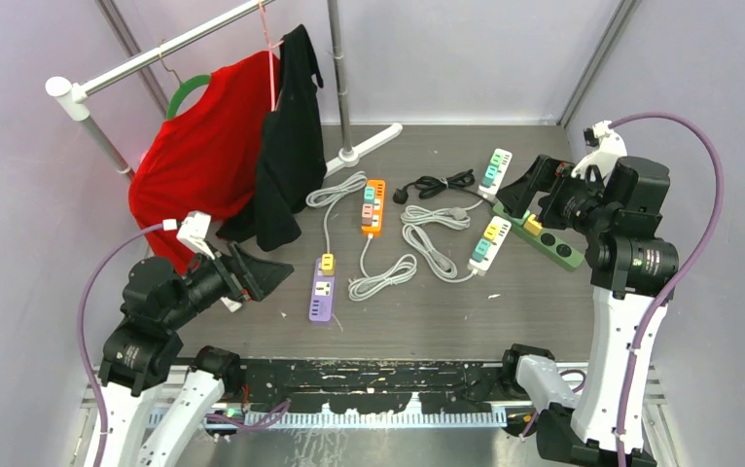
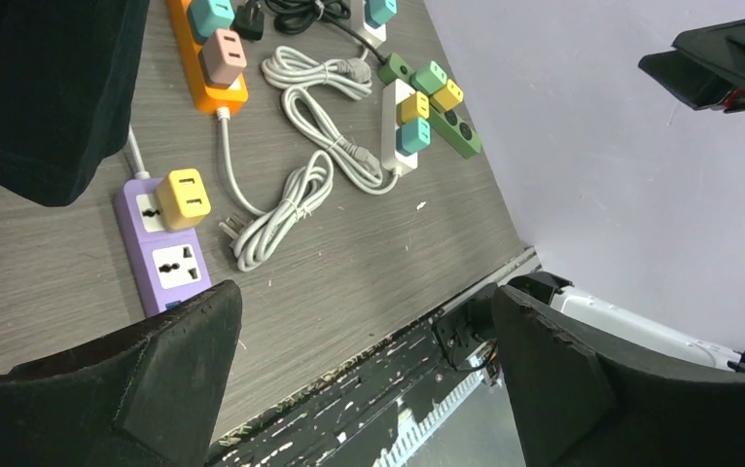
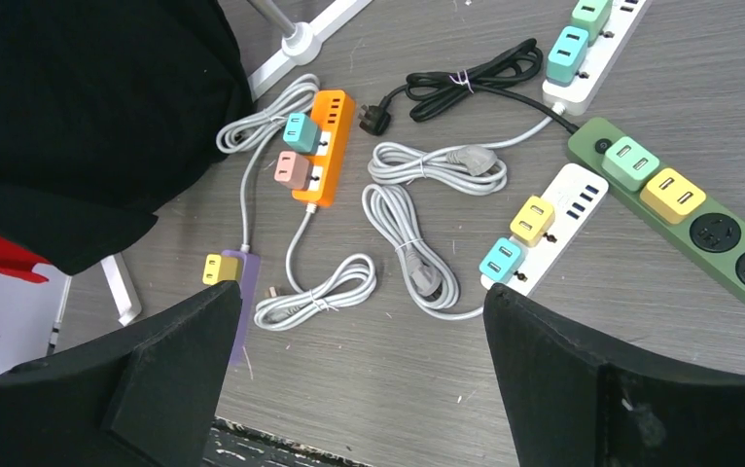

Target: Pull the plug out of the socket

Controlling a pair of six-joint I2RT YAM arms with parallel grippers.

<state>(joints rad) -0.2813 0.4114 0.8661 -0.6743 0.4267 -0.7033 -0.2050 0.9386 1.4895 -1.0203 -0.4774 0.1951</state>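
Note:
The left gripper needs to pull the plug off the socket of the purple power strip, so next it should grab the yellow plug (image 1: 327, 262) (image 2: 184, 195) by its opposite sides.
Several power strips lie on the grey table, each a socket with coloured plugs in it. A purple strip (image 1: 322, 292) (image 2: 169, 258) carries a yellow plug (image 1: 327, 262) (image 2: 184, 195) (image 3: 219, 268). An orange strip (image 1: 373, 206) (image 3: 328, 136) holds a teal and a pink plug. Two white strips (image 1: 490, 243) (image 1: 494, 170) and a green strip (image 1: 551, 238) (image 3: 699, 229) lie to the right. My left gripper (image 1: 252, 275) (image 2: 361, 292) hovers open, left of the purple strip. My right gripper (image 1: 522, 190) (image 3: 361, 292) hangs open above the right-hand strips. Neither holds anything.
A clothes rail at the back left carries a red shirt (image 1: 203, 146) and a black garment (image 1: 286, 146); its foot (image 1: 369, 146) rests on the table. Coiled grey cables (image 1: 383, 277) (image 1: 437, 238) and a black cable (image 1: 437, 185) lie among the strips. Walls close in on both sides.

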